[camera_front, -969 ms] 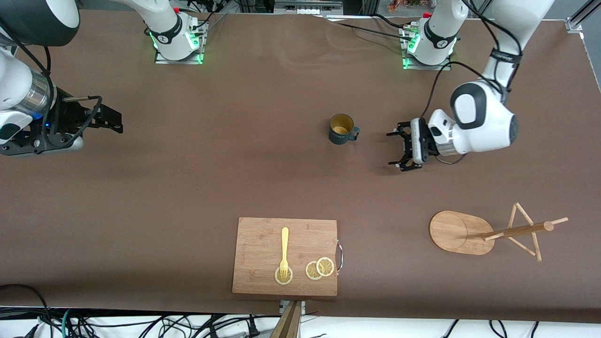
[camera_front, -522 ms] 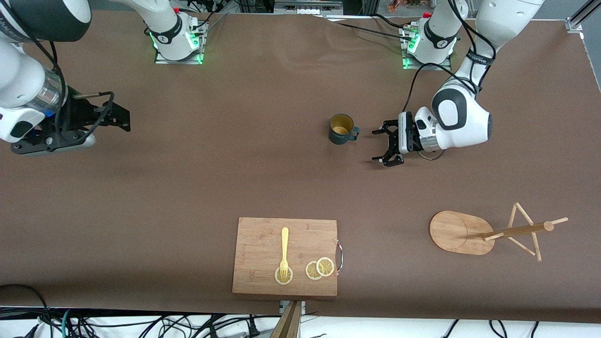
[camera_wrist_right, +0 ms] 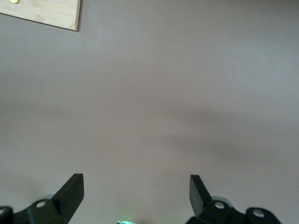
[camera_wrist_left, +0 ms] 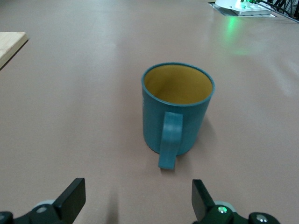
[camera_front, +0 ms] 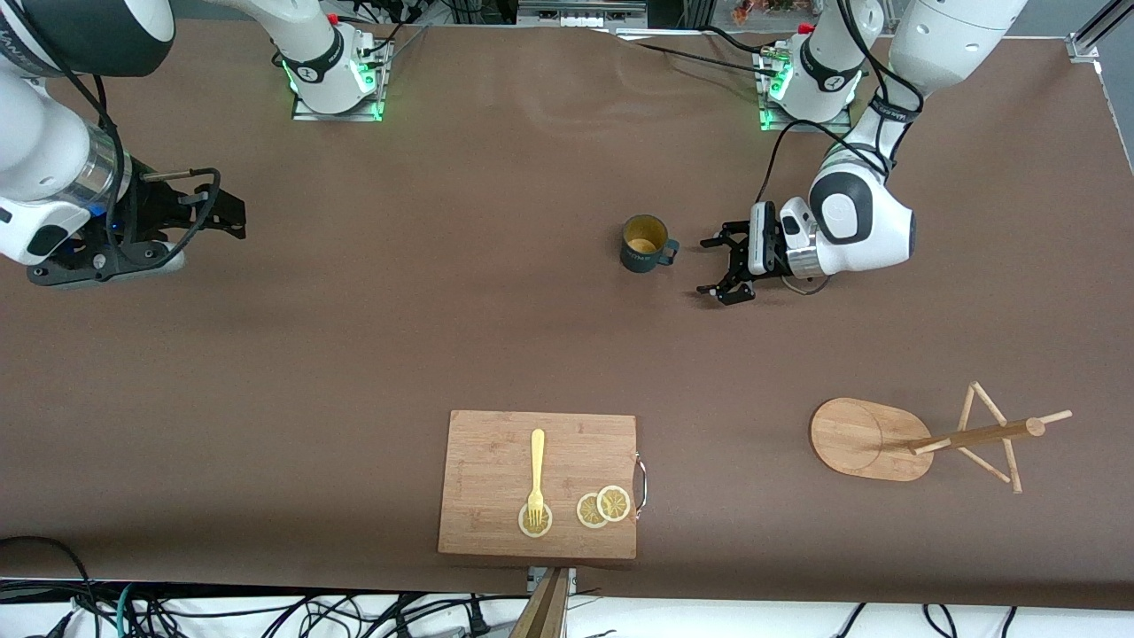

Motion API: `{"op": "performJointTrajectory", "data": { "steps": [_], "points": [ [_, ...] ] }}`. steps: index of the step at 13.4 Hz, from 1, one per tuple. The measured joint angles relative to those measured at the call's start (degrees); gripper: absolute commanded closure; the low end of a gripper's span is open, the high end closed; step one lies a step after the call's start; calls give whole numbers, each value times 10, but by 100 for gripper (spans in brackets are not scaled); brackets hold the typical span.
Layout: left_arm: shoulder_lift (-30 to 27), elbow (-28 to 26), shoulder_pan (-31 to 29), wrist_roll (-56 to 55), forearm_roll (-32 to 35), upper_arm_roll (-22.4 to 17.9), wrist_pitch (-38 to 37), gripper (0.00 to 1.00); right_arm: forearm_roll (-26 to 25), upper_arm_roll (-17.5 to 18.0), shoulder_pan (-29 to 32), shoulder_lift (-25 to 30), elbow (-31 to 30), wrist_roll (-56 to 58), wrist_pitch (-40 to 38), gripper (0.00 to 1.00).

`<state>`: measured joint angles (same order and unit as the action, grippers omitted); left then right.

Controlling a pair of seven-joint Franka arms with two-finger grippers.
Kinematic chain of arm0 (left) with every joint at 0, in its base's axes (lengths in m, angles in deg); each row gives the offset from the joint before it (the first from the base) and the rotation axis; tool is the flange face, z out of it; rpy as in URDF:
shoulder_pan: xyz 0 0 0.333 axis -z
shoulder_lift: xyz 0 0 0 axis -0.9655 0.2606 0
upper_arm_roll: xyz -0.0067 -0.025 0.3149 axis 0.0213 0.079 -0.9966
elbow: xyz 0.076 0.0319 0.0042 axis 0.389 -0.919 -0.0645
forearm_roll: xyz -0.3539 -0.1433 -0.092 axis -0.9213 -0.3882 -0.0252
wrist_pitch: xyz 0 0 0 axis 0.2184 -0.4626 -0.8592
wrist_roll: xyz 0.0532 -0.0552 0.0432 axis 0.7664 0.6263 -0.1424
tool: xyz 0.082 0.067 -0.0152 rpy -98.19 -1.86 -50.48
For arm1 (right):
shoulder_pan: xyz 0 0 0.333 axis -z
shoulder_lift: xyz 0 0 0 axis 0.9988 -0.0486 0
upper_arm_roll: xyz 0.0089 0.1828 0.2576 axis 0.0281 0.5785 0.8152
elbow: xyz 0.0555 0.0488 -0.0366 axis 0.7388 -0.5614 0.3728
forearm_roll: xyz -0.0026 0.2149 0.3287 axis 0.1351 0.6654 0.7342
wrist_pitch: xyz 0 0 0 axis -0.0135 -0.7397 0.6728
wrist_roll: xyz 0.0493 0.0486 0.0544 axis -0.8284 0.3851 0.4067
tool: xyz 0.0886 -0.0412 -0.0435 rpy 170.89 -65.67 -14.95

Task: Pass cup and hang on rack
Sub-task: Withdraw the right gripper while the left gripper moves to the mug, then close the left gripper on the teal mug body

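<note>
I should next grab the cup by its handle (camera_front: 671,253) with my left gripper, so the dark teal cup's opening (camera_front: 645,234) stays free to slip over the wooden rack's peg.
The dark teal cup (camera_front: 643,244) stands upright on the brown table, ochre inside, its handle pointing toward my left gripper. In the left wrist view the cup (camera_wrist_left: 176,108) stands just ahead of the open fingers, handle toward the camera. My left gripper (camera_front: 711,265) is open and empty, low by the table, a short way from the handle. The wooden rack (camera_front: 921,438) stands near the front camera at the left arm's end of the table. My right gripper (camera_front: 232,215) is open and empty over bare table at the right arm's end.
A bamboo cutting board (camera_front: 538,483) with a yellow fork (camera_front: 536,474) and lemon slices (camera_front: 603,506) lies near the front edge. Its corner shows in the right wrist view (camera_wrist_right: 46,11). The arm bases stand along the table's back edge.
My left gripper has moved toward the cup and come close to its handle, still open. My right gripper has shifted slightly. The cup has not moved.
</note>
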<state>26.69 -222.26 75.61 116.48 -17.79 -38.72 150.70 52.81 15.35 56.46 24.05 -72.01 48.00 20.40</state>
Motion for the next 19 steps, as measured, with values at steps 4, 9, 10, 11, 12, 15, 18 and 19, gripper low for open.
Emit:
{"op": "performJointTrajectory", "data": {
  "steps": [4, 9, 10, 11, 12, 15, 18, 19],
  "points": [
    [8, -7, 6, 33, -49, 2, 0, 0, -34, 166, 153, 2, 0, 0, 0, 0],
    [12, -7, 29, 36, -95, 11, 20, 0, -39, 263, 266, 8, -3, 1, 0, 0],
    [13, -7, 32, 36, -106, 18, 29, 0, -39, 265, 269, 12, -10, 1, 3, 0],
    [13, -7, 36, 36, -117, 25, 37, 0, -39, 266, 269, 19, -20, 1, 6, 0],
    [14, -7, 42, 36, -125, 29, 42, 0, -39, 268, 269, 27, -31, 1, 10, 0],
    [17, -8, 48, 36, -129, 34, 53, 3, -41, 271, 269, 40, -42, 1, 14, 0],
    [17, -10, 49, 46, -131, 34, 54, 51, -54, 278, 269, 41, -42, 1, 22, 0],
    [17, -11, 49, 51, -136, 34, 55, 78, -55, 279, 269, 41, -42, 1, 22, 0]
  ]
}}
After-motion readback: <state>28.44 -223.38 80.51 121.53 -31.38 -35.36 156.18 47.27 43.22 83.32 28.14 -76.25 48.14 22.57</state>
